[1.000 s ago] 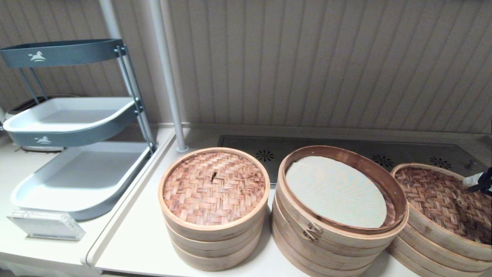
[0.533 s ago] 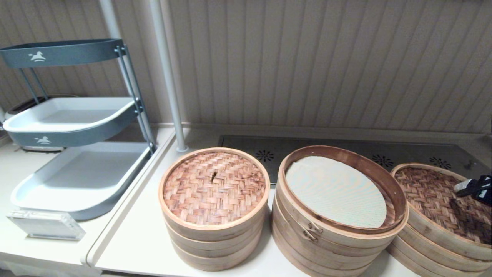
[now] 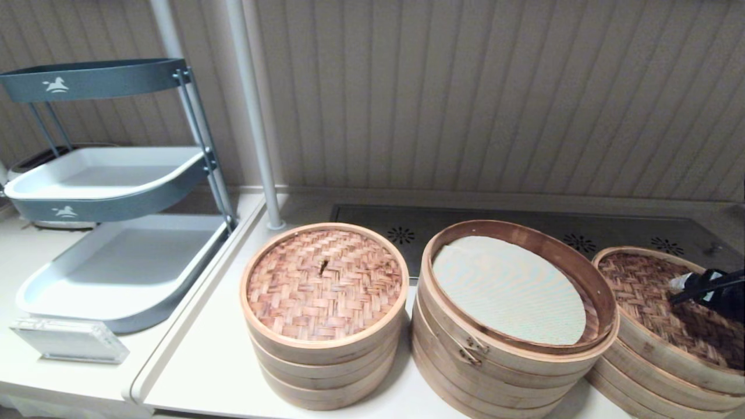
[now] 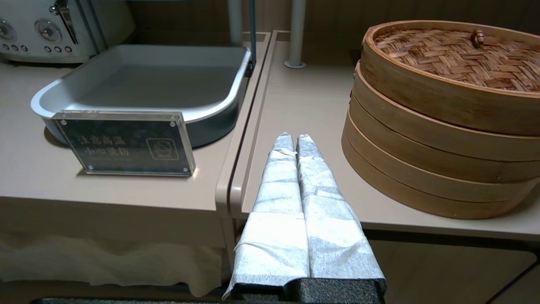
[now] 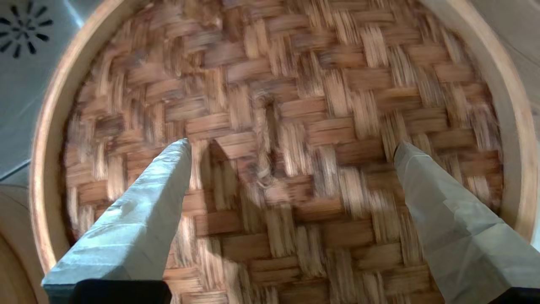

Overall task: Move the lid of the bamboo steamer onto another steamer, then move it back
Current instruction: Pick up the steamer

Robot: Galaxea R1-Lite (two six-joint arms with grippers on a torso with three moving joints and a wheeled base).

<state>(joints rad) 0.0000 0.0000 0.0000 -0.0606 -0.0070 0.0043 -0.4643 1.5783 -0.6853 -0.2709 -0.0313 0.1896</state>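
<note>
The bamboo steamer lid has to go back on the uncovered steamer, so the right gripper should next grab it by its small centre loop.
The bamboo steamer lid, wide with a tall pale rim and a woven top, lies on the low wide stack at the far right, the other steamer. Only that stack's pale rims show under it. My right gripper hangs just above the lid, open. In the right wrist view its fingers stand far apart on either side of the lid's small centre loop, with the woven top below them and nothing held. My left gripper is shut and empty, low at the table's front edge.
The tall wide stack with a metal clasp stands in the middle, uncovered, with a pale liner inside. The narrower three-tier stack with its small lid is to its left. A grey tray rack and an acrylic sign are far left.
My right gripper has come in from the right edge, leftward and lower over the lid on the right stack. Nothing else has moved.
</note>
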